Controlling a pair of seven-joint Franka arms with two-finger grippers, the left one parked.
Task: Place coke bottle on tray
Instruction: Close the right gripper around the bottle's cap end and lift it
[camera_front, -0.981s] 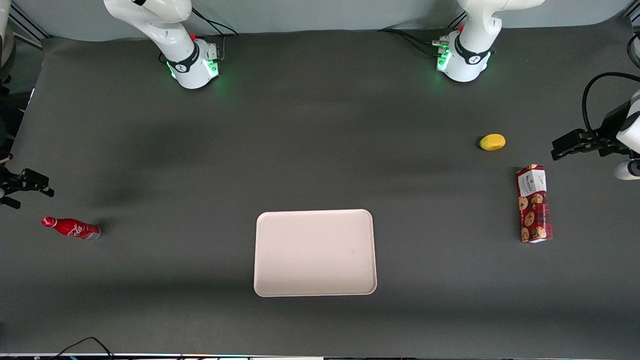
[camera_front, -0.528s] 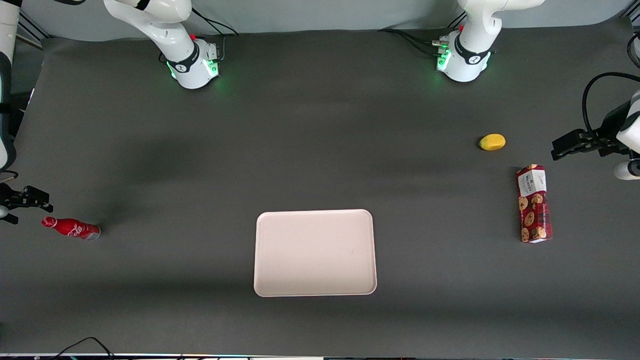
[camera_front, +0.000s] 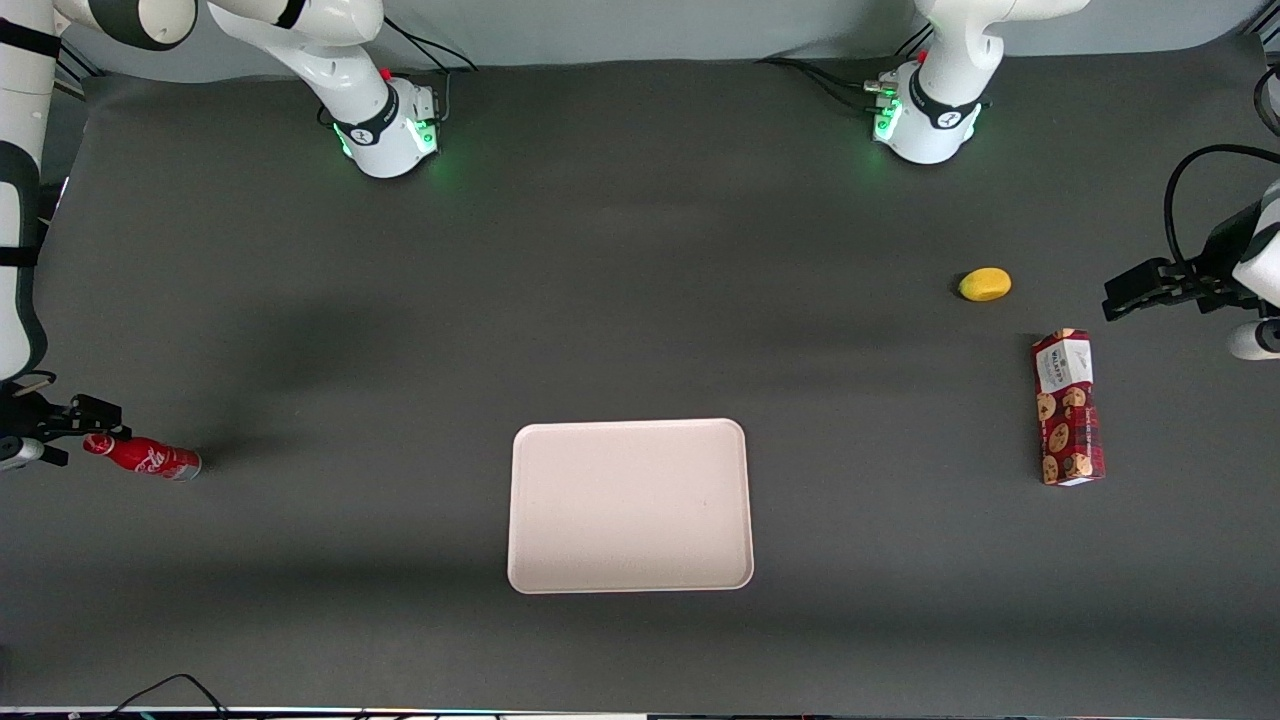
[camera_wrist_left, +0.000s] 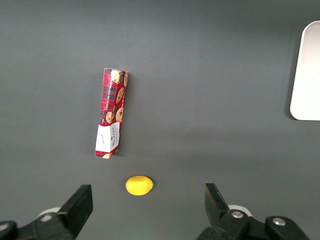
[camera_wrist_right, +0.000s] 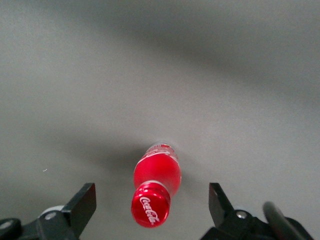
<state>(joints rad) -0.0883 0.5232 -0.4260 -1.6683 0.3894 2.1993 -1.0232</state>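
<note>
My right gripper needs to grab the bottle by its red cap end (camera_front: 100, 444) next. Then it can place the coke bottle on the tray (camera_front: 630, 505).
The coke bottle (camera_front: 143, 456) lies on its side on the dark table, far toward the working arm's end, red with white script and a silvery base. My right gripper (camera_front: 72, 432) hangs at its cap end, open. In the right wrist view the red cap (camera_wrist_right: 150, 211) faces the camera. It sits in the wide gap of the gripper (camera_wrist_right: 151, 200), and neither dark fingertip (camera_wrist_right: 83, 202) touches it. The cream-white tray (camera_front: 630, 505) lies flat near the table's middle, well away from the bottle, and its corner (camera_wrist_left: 306, 75) shows in the left wrist view.
A red cookie box (camera_front: 1068, 407) (camera_wrist_left: 111, 120) lies toward the parked arm's end. A small yellow fruit (camera_front: 985, 284) (camera_wrist_left: 139, 185) sits beside it, farther from the front camera. The two arm bases (camera_front: 385, 125) stand at the table's back edge.
My right gripper has moved nearer the front camera, from a spot farther back down to the bottle's cap end. The bottle and the tray have not moved.
</note>
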